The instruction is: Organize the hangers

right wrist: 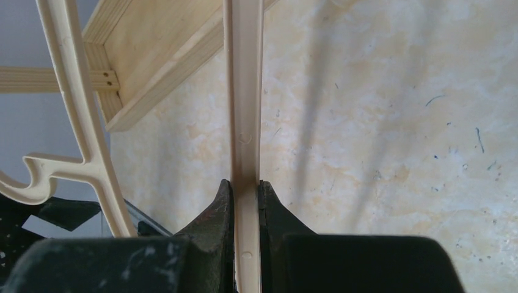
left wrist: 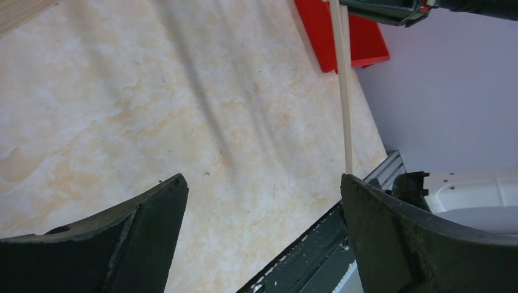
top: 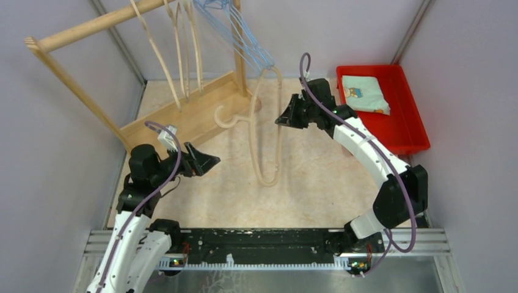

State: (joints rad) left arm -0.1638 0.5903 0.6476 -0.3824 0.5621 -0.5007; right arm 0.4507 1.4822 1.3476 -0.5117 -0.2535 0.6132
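The beige hanger's hook should stay free to hang on the rack's bar. My left gripper should grab the beige hanger near its closer curved end.
A beige hanger stands off the table with its hook pointing left toward the rack. My right gripper is shut on one of its side bars. In the right wrist view the right gripper clamps that flat beige bar, and the hanger's other arm and hook show on the left. More beige hangers and several light-blue wire hangers hang on the rail. My left gripper is open and empty, left of the held hanger. In the left wrist view the left gripper frames bare table, with the held hanger's bar just off its right finger.
The wooden rack stands at the back left, its base close to the held hanger's hook. A red tray holding a folded cloth sits at the back right. Grey walls close in both sides.
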